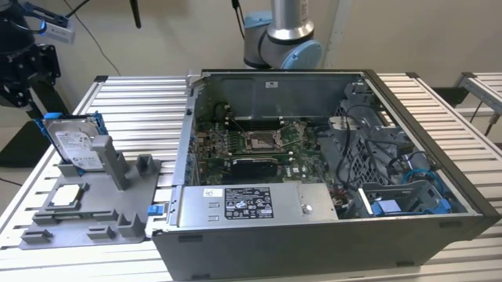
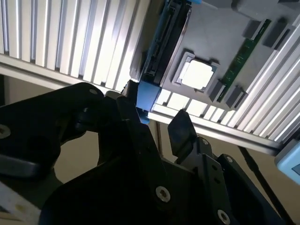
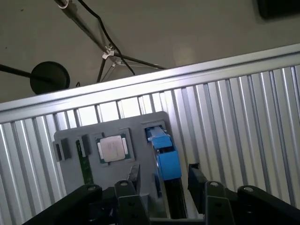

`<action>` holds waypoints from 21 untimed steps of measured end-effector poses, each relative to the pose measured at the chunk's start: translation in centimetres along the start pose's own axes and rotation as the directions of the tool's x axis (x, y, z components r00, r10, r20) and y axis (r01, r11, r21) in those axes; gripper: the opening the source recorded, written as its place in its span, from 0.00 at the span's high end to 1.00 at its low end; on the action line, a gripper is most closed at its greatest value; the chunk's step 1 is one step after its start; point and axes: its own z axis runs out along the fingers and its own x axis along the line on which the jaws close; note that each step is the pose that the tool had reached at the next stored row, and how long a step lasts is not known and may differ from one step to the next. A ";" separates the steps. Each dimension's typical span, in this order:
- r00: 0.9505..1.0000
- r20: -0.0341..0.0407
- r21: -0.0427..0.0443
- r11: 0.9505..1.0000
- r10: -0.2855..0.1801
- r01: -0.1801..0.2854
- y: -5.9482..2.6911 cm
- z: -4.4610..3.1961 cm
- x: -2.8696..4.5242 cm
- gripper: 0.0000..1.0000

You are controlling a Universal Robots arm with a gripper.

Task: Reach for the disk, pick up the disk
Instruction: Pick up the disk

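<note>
My gripper grabs the disk by the flat sides at its upper end (image 1: 72,124) next, since the grey holder's slot closes around the disk's lower end.
The disk (image 1: 74,143) stands on edge in a slot of the grey holder (image 1: 98,220), on the slatted table at the exterior view's left. It is silver-grey with a white label and a bright blue frame. In the first wrist view its blue frame (image 3: 165,157) lies between my two black fingers (image 3: 134,176), seen end-on. The second wrist view shows its dark edge (image 2: 164,47) just beyond the fingertips. My gripper (image 3: 164,175) (image 2: 158,119) is open, hangs above the disk and holds nothing. In the exterior view the gripper (image 1: 20,70) is the black body up and left of the disk.
A small square silvery chip (image 3: 111,148) (image 2: 197,75) (image 1: 67,195) and a green memory stick (image 3: 84,164) lie in the holder beside the disk. An open computer case (image 1: 314,176) takes up the table's middle and the exterior view's right. The table edge (image 3: 140,82) runs near the holder.
</note>
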 end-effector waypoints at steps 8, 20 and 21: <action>0.999 -0.001 0.000 0.999 -0.035 0.035 -0.33 1.46 -0.06 0.00; 0.997 -0.002 0.000 0.997 -0.078 0.078 -0.38 3.64 -0.14 0.00; 0.997 -0.002 0.000 0.997 -0.083 0.083 -0.38 3.82 -0.16 0.00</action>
